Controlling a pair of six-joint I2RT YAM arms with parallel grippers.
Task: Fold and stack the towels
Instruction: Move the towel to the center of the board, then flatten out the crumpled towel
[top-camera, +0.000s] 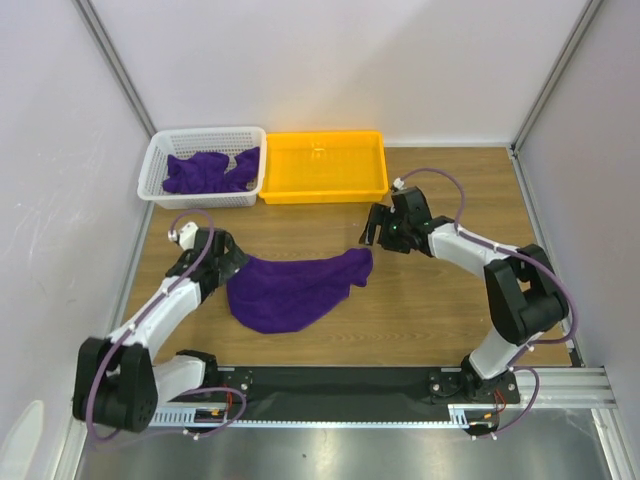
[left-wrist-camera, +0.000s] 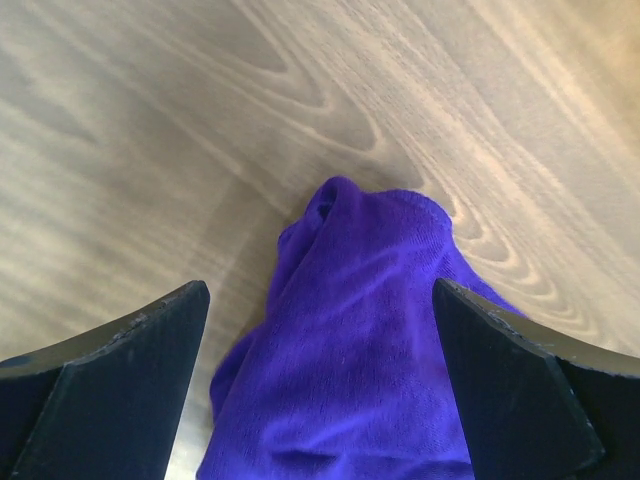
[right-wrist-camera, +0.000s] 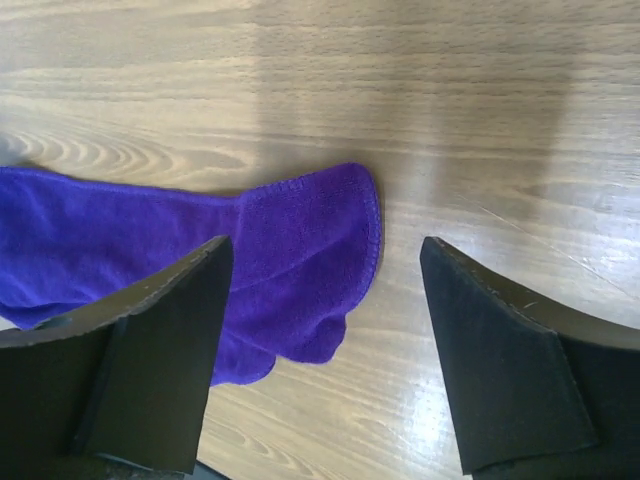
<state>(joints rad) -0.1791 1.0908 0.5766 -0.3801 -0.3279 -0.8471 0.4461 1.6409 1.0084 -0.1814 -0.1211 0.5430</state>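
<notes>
The towel needs to be stretched open for folding, so the left gripper should next grab the tip of the towel's bunched end, opposite the towel's hemmed corner.
One purple towel lies crumpled and stretched across the wooden table between the two arms. My left gripper hovers at its left end, open; in the left wrist view the towel's bunched end lies between and below the wide-apart fingers, ungripped. My right gripper stands open just over the towel's right corner. In the right wrist view that hemmed corner lies flat on the wood beside the left finger, reaching under most of the gap. More purple towels lie heaped in the basket.
A white mesh basket stands at the back left, a yellow tray right beside it. Pale walls enclose the table on the left, back and right. A black rail runs along the near edge by the arm bases.
</notes>
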